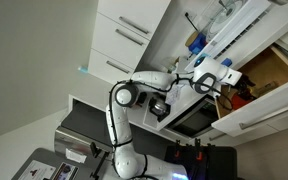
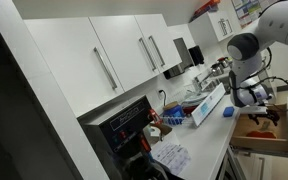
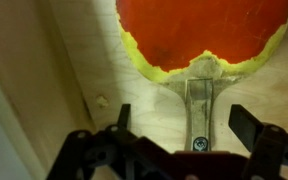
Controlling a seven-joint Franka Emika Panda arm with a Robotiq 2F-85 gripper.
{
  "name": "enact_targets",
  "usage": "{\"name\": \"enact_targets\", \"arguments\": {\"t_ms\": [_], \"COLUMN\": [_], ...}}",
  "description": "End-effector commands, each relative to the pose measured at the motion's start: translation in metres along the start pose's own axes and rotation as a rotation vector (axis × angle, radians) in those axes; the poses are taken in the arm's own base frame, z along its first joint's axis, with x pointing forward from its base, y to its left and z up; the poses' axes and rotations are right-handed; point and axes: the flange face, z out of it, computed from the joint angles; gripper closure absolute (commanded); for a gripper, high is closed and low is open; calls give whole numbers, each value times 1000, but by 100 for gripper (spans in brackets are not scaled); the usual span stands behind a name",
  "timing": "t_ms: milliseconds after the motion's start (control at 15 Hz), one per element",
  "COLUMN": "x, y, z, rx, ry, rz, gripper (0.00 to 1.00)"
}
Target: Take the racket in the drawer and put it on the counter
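I would miss the racket's handle if I closed now, because my fingers are above it, and it is on the bottom of the drawer. I should lower my gripper first, then close on the racket's handle.
The racket [image 3: 199,30] lies flat on the tan wood floor of the open drawer [image 3: 44,70]. It has a round red face with a yellow-green rim and a pale wooden handle [image 3: 198,100] that points toward me. My gripper [image 3: 187,125] is open and hangs just above the handle end, one finger on each side, touching nothing. In both exterior views my gripper [image 1: 227,82] [image 2: 256,98] reaches into the drawer [image 1: 274,65] [image 2: 254,135], where a red patch of the racket [image 2: 265,118] shows. The white counter [image 2: 199,140] runs beside the drawer.
Blue objects [image 2: 227,112] and other clutter stand on the counter. White cabinet doors with bar handles [image 2: 124,55] hang above it. A dark appliance [image 2: 124,125] sits at the counter's near end. The drawer's white front panel [image 1: 269,108] sticks out.
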Motion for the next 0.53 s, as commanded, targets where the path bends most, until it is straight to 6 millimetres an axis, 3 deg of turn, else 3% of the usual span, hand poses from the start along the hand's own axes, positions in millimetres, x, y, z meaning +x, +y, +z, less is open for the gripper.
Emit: {"name": "enact_targets", "arguments": {"t_ms": [0,400,467], "x": [9,14,15], "y": [-11,-24,-26], "z": [15,30,31], "rx": [2,-6,-2], "ry": [9,20,22], "rz": [17,9,7], "gripper": [0,0,25]}}
